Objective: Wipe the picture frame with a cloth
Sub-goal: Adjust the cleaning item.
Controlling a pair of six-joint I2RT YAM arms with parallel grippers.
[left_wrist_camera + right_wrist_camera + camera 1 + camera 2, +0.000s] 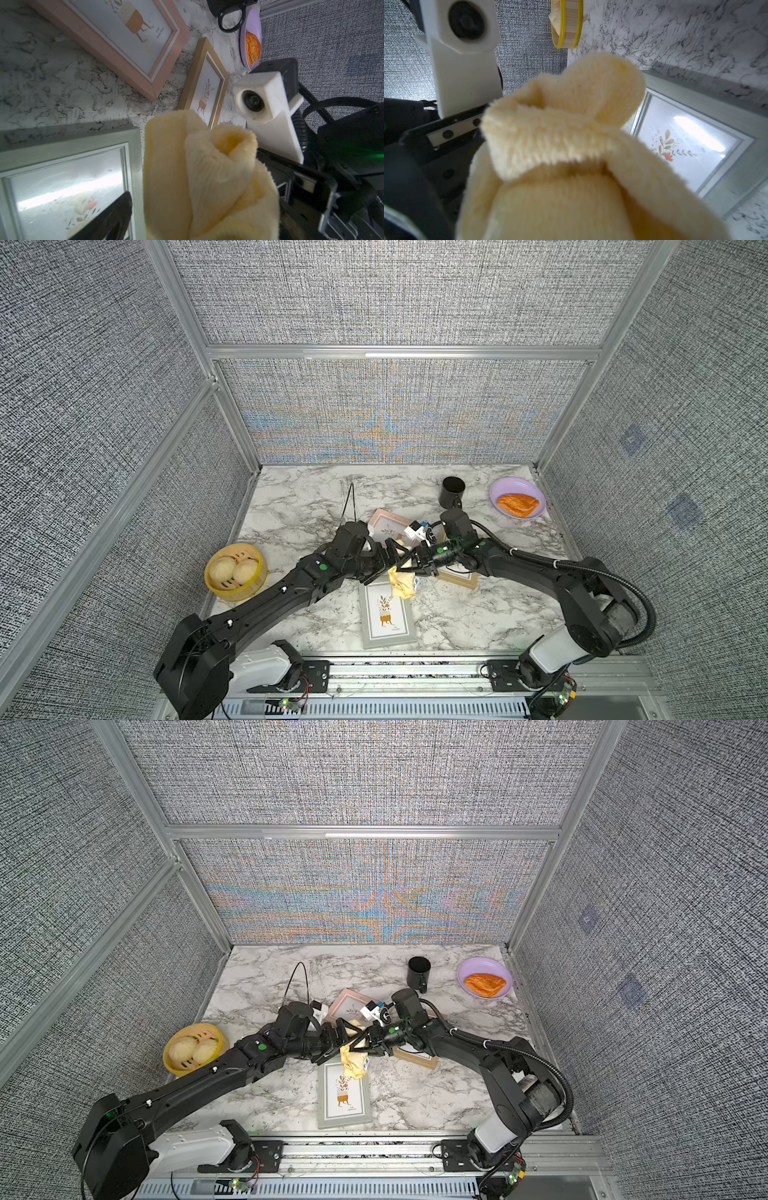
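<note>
The cloth's dangling lower end should stay free to wipe the picture frame, so my left gripper needs to grip the cloth by its bunched upper part.
A pale-yellow cloth [402, 585] hangs bunched in the air between my two grippers, in both top views [354, 1064]. Its lower end dangles over the far edge of a grey picture frame [386, 616] lying flat near the table's front. My right gripper [417, 562] comes in from the right and is shut on the cloth's upper part; the cloth [571, 145] hides its jaws in the right wrist view. My left gripper [386, 564] is open wide around the cloth [197, 176]. One dark finger [112, 216] stands apart from it over the frame's glass [62, 187].
A pink picture frame [388, 524] lies behind the grippers and a gold one [459, 577] under my right arm. A yellow steamer with buns [235, 571] sits at the left. A black mug [452, 492] and a purple plate with pastry [517, 497] are back right.
</note>
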